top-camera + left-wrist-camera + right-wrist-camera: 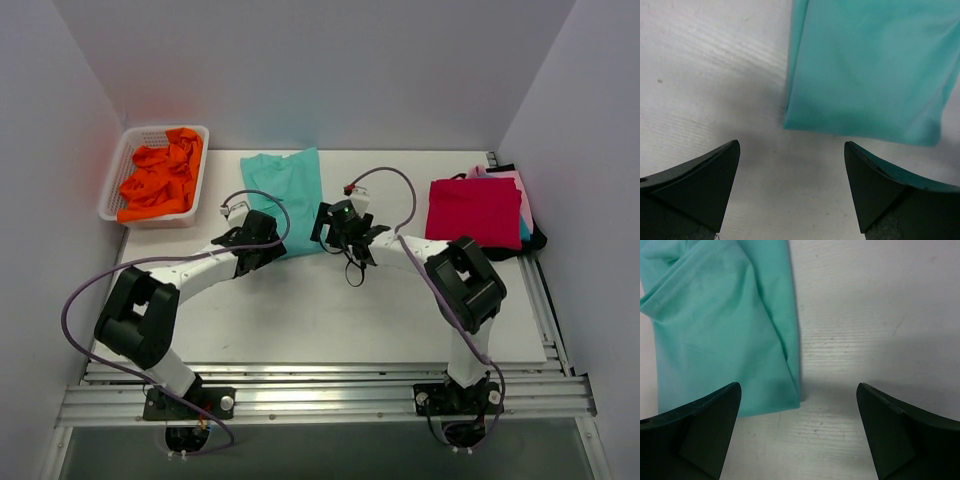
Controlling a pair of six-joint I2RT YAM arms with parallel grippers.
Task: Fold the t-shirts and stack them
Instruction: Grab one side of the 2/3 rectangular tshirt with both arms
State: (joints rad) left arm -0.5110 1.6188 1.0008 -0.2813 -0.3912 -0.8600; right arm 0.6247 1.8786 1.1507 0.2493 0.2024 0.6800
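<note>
The teal t-shirt's near corner (787, 126) will be pinched next by my left gripper to fold the t-shirt, and the t-shirt's other near corner is left to my right gripper.
A teal t-shirt (288, 195) lies folded into a long strip on the table, at the back middle. My left gripper (254, 243) is open and empty, just off the strip's near left corner; the shirt (870, 70) fills the upper right of the left wrist view. My right gripper (344, 226) is open and empty, just off the near right corner; the shirt (722, 325) fills the upper left of the right wrist view. A stack of folded shirts with a red one (475, 210) on top lies at the right.
A white basket (118, 180) at the back left holds crumpled orange shirts (160, 182). Pink, teal and black cloth (524, 215) shows under the red shirt. Grey walls close in the table on three sides. A metal rail (320, 385) runs along the near edge.
</note>
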